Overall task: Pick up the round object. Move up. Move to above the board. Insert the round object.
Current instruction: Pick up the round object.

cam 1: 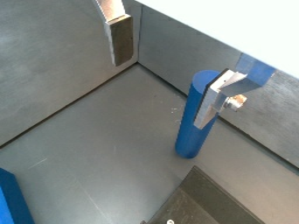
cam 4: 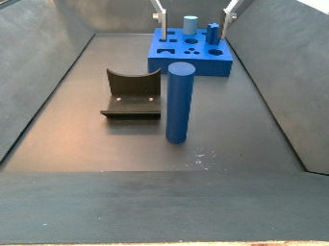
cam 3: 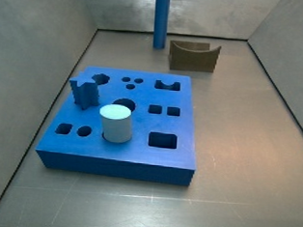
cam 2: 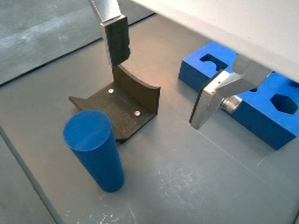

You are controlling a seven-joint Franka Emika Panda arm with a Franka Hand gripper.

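Next, my gripper grips the blue rod by its top end (cam 3: 162, 2) (cam 1: 205, 83), which leaves its bottom end free to enter the board's round hole.
The round object, a tall slim blue rod (cam 3: 161, 19), stands upright on the grey floor, free of the gripper; it shows in both side views (cam 4: 179, 103) and both wrist views (cam 1: 193, 114) (cam 2: 93, 149). The board (cam 3: 126, 148), a thick bright-blue slab with shaped holes, lies apart from it (cam 4: 174, 63) (cam 2: 251, 109). My gripper (cam 2: 158, 92) is open and empty, above the floor with the rod off to one side. It also shows in a wrist view (cam 1: 163, 92). Its fingers (cam 4: 161, 14) show at the upper edge of a side view.
The dark fixture (cam 3: 193, 55) stands near the rod (cam 4: 133, 93) (cam 2: 122, 105). A short light-blue cylinder (cam 3: 115, 123) and a small dark-blue notched block (cam 3: 84, 89) stand on the board. Grey walls (cam 3: 42, 51) enclose the floor.
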